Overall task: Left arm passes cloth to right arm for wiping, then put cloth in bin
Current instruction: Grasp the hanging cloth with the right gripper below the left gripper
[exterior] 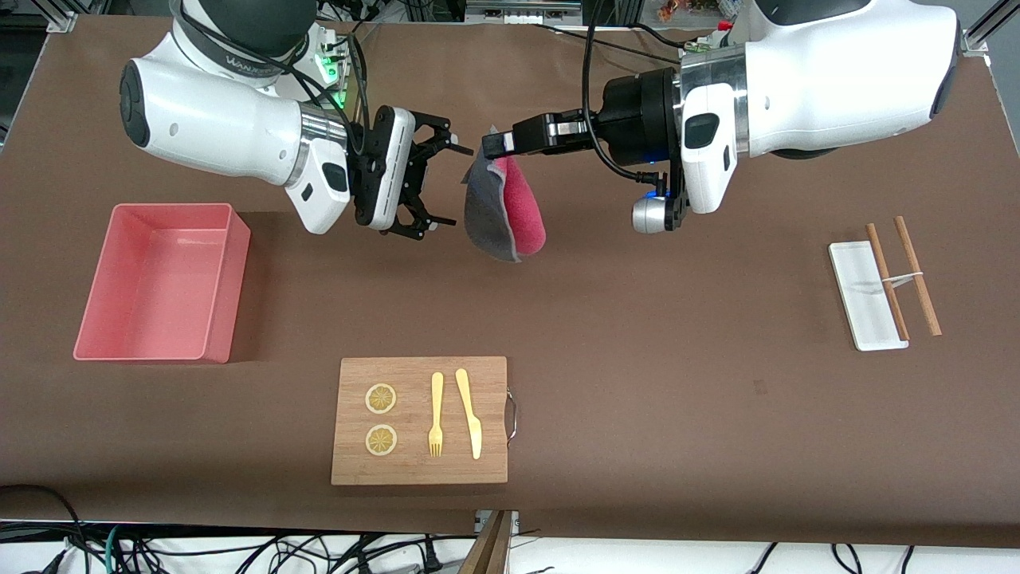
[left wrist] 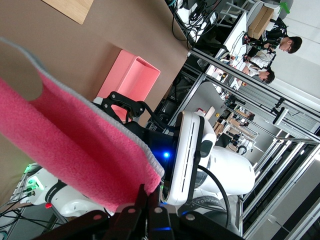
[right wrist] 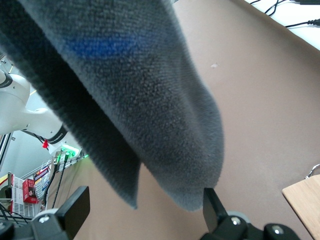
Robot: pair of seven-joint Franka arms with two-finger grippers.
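Observation:
The cloth should next be grabbed by its grey edge with my right gripper, so it can take over the cloth for wiping. Its loose ends will hang from the fingers.
The cloth hangs in the air over the middle of the table, its dark grey face toward the right arm and its magenta face toward the left arm. My left gripper is shut on the cloth's top corner. In the left wrist view the pink face fills the space past the closed left gripper. My right gripper is open and level with the cloth, close beside its grey face. In the right wrist view the grey cloth hangs just ahead of the open right gripper, not between its fingers. The pink bin sits toward the right arm's end.
A wooden cutting board with two lemon slices, a fork and a knife lies near the front camera. A small rack with a white base and two wooden bars lies toward the left arm's end.

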